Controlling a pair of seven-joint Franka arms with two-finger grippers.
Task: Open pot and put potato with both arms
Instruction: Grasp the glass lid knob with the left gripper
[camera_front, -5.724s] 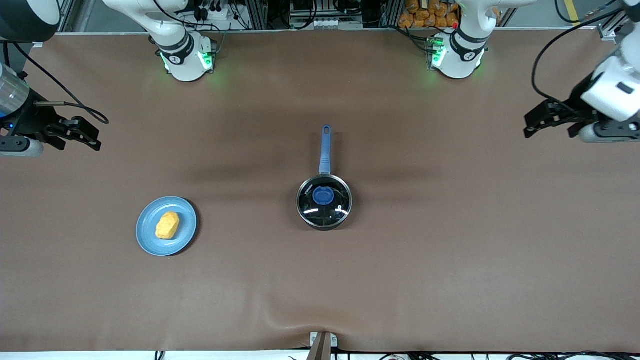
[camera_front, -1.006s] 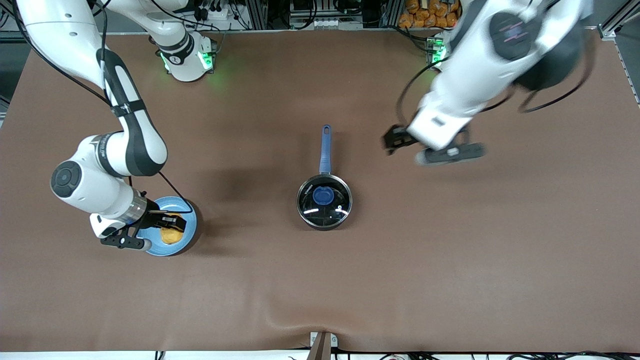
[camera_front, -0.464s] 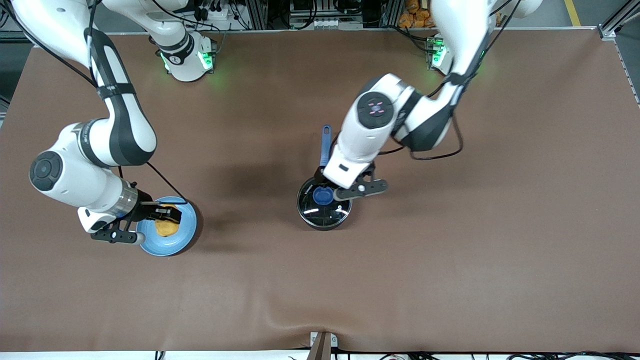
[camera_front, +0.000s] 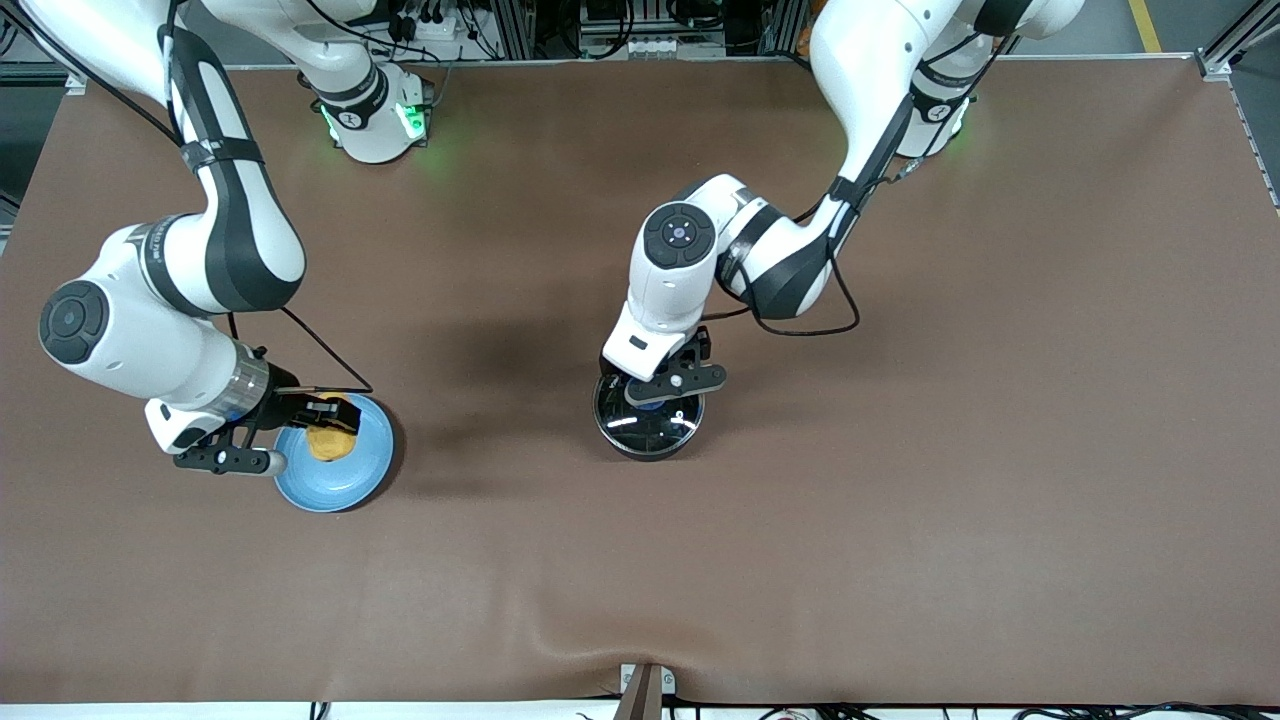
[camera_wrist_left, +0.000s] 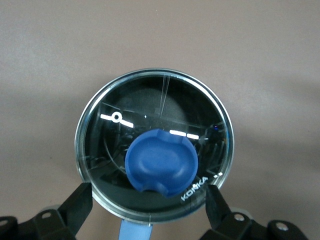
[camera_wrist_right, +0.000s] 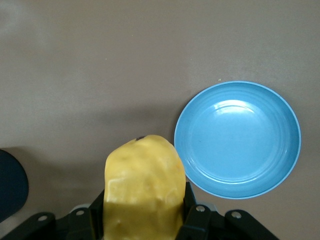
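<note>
The left gripper grabs the glass lid by its blue knob (camera_wrist_left: 161, 162) next, to open the black pot for the potato.
The black pot (camera_front: 648, 432) stands mid-table with its glass lid (camera_wrist_left: 115, 100) on; the lid's blue knob (camera_wrist_left: 161, 162) shows in the left wrist view. My left gripper (camera_front: 655, 385) hangs open over the lid. Its fingers (camera_wrist_left: 80, 205) stand wide apart at either side of the rim, clear of the knob. The pot's blue handle (camera_wrist_left: 135, 232) is mostly hidden under that hand. My right gripper (camera_front: 325, 415) is shut on the yellow-orange potato (camera_front: 328, 442) and holds it in the air. In the right wrist view the potato (camera_wrist_right: 144, 190) fills the jaws.
The round blue plate (camera_front: 345, 478) lies toward the right arm's end of the table. It is bare in the right wrist view (camera_wrist_right: 238, 139). Brown cloth covers the whole table.
My left gripper has swung in from the side and come down over the pot's lid. My right gripper has lifted the potato off the plate and drawn back a little.
</note>
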